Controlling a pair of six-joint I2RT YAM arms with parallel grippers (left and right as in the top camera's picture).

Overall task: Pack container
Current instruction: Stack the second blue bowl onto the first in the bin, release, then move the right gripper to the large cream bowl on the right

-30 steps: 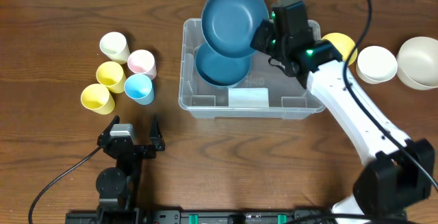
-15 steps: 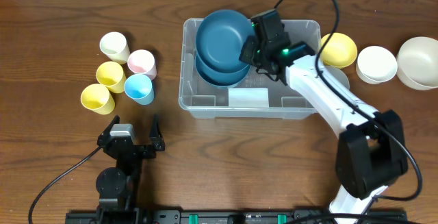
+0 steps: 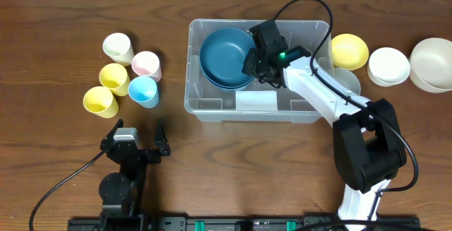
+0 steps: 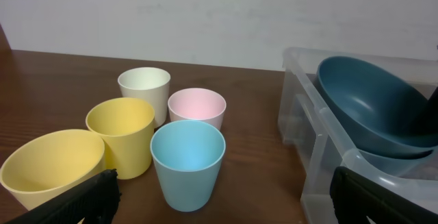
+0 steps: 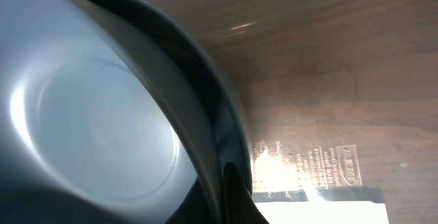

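Note:
The bowl in my right gripper is just above the second dark blue bowl and would settle nested inside it if I opened now, so my right gripper should let the bowl go.
The clear plastic container stands at the table's middle back; it also shows in the left wrist view. My right gripper is inside it, shut on the right rim of a dark blue bowl, which it holds tilted just above a second dark blue bowl lying in the container's left half. In the right wrist view the held bowl fills the left, with my finger on its rim. My left gripper is open and empty near the front edge, well left of the container.
Several cups stand left of the container: cream, pink, yellow, light blue and yellow. Right of it stand a yellow bowl, a white bowl and a cream bowl.
My right gripper has moved left and down with the blue bowl, from above the container's back rim to inside it, over the other blue bowl. The left arm has not moved.

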